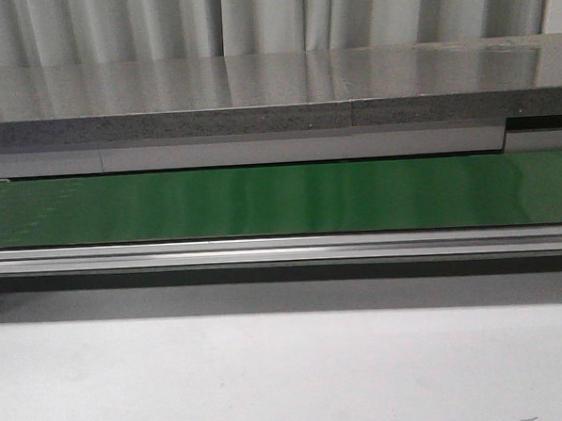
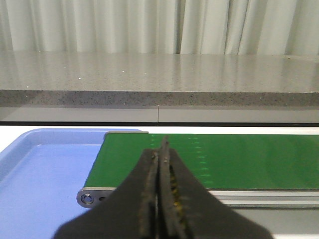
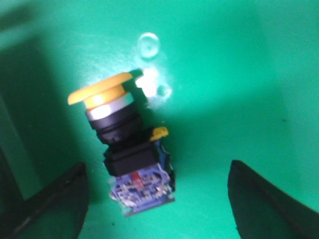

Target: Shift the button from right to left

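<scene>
My right gripper's fingers stop above the button's body, so it is too early to close. The right gripper moves down first, as closing now would miss the button.
In the right wrist view the button [image 3: 124, 144] lies on its side on a green surface [image 3: 224, 74]. Its yellow-orange mushroom head points away from the fingers, and its black body with the red-white-blue mark lies between them. My right gripper [image 3: 158, 199] is open, its dark fingertips [image 3: 55, 199] standing on either side of the button's body without touching it. In the left wrist view my left gripper [image 2: 160, 164] is shut and empty, above the left end of the green conveyor belt [image 2: 239, 159]. No button or gripper shows in the front view.
A blue tray [image 2: 40, 174] sits beside the belt's left end, by its roller end [image 2: 87, 198]. The green belt [image 1: 280, 199] runs across the front view with a metal rail [image 1: 283, 250] before it and a grey stone counter [image 1: 256, 89] behind. White table lies in front.
</scene>
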You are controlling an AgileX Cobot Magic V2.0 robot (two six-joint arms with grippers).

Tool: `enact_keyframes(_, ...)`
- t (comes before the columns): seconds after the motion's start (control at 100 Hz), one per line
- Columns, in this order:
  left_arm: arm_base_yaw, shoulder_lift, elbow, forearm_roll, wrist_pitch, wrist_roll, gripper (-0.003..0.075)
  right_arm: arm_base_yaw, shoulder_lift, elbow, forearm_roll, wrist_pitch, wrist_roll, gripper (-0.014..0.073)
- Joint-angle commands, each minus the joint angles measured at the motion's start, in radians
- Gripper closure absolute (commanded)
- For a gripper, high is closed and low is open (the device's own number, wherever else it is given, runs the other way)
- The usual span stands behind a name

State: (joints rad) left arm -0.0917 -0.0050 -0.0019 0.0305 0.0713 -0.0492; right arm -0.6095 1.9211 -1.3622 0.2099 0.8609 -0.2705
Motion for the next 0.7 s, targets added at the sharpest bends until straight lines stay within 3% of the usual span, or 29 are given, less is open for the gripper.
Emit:
enact_keyframes(0.0,-0.003,-0.031,0.045,-0.001,-0.078,-0.009,0.0741,0.01,-0.024,-0.043,0.033,-0.012,-0.03,0.0025)
enact_keyframes(0.22,-0.003,-0.031,0.045,-0.001,-0.078,-0.009,0.0741,0.014,0.009,-0.044,0.069,-0.034,-0.041,0.0027)
enact_keyframes(0.35,-0.003,-0.031,0.045,-0.001,-0.078,-0.009,0.0741,0.014,0.029,-0.044,0.079,-0.041,-0.041,0.0084)
enact_keyframes(0.44,-0.003,-0.031,0.045,-0.001,-0.078,-0.009,0.0741,0.014,0.037,-0.044,0.087,-0.04,-0.041,0.0167)
enact_keyframes(0.61,-0.003,-0.031,0.045,-0.001,-0.078,-0.009,0.0741,0.014,0.048,-0.044,0.106,-0.036,-0.04,0.0433)
enact_keyframes(0.69,-0.003,-0.031,0.045,-0.001,-0.078,-0.009,0.0741,0.014,0.048,-0.044,0.109,-0.035,-0.038,0.0515)
